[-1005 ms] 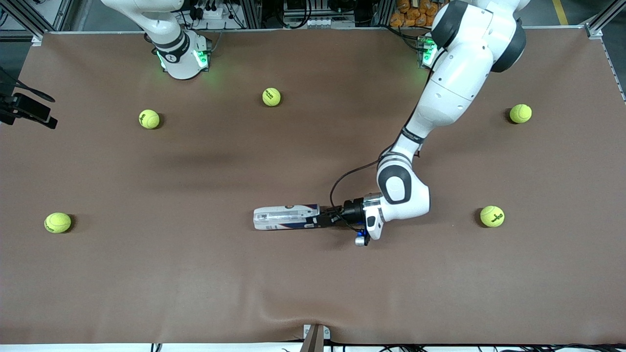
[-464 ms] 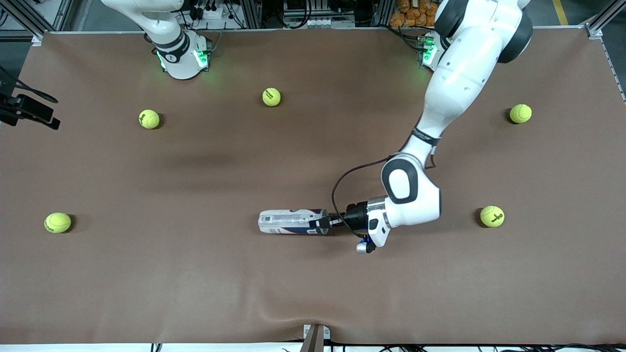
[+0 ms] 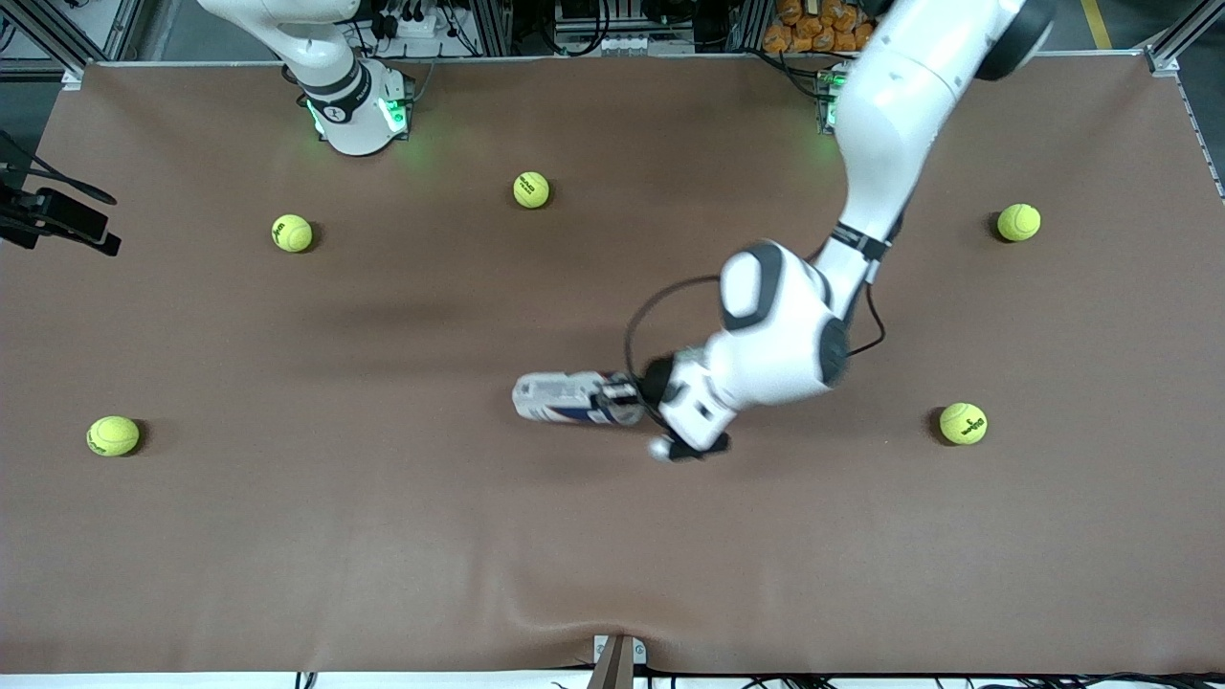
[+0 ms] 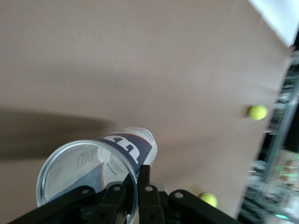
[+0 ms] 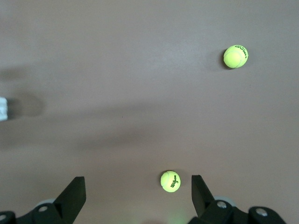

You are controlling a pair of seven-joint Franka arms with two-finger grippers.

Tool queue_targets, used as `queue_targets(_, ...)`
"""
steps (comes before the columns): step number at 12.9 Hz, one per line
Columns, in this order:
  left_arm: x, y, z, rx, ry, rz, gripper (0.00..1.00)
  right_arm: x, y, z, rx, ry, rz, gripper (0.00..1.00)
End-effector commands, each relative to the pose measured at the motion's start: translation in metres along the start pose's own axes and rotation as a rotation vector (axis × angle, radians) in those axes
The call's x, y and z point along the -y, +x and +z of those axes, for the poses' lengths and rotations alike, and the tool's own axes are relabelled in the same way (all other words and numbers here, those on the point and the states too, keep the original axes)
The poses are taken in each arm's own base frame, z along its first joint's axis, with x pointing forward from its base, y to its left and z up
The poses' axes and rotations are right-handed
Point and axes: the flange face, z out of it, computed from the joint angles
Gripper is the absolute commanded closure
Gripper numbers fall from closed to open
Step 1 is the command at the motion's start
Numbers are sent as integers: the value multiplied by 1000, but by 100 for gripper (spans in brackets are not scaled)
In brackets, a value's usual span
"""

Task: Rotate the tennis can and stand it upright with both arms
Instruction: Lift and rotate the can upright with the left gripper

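The tennis can's closed end (image 3: 525,396) (image 4: 147,138) is tilted sideways over the brown mat. My left gripper should stand the can upright before it opens.
The tennis can (image 3: 565,399) is a clear tube with a white and navy label, out in the middle of the table. My left gripper (image 3: 624,392) is shut on the silver rim of its open end and holds that end tilted up off the brown mat. In the left wrist view the tennis can (image 4: 117,149) shows its open mouth, and my left gripper (image 4: 135,186) pinches the rim, one finger inside and one outside. My right gripper (image 5: 138,184) waits open and empty, high over the right arm's end of the table.
Several yellow-green tennis balls lie scattered on the mat, among them one ball (image 3: 963,423) toward the left arm's end, one ball (image 3: 531,189) between the bases, and one ball (image 5: 170,181) on the mat below my right gripper's fingers.
My left gripper has shut on the can's rim. The left wrist has risen and turned, raising that end so the can looks shorter. The right arm has stayed put.
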Motion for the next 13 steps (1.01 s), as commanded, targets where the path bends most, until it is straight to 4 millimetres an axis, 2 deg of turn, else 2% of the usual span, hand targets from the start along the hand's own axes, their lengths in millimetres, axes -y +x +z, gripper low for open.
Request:
queue_targets(1, -52, -48, 2, -75, 196, 112, 100, 0, 0, -3, 3, -9, 6, 0)
queue_targets(3, -75, -73, 4, -73, 328, 240, 100, 0, 0, -3, 2, -9, 6, 0)
queue_targets(6, -87, -110, 14, -89, 524, 385, 100, 0, 0, -3, 2, -9, 6, 0)
queue_targets(11, -90, -136, 37, -155, 695, 501, 100, 1, 0, -3, 3, -9, 5, 0)
queue_targets(13, -86, -139, 46, -153, 716, 514, 100, 1, 0, -3, 2, -9, 5, 0)
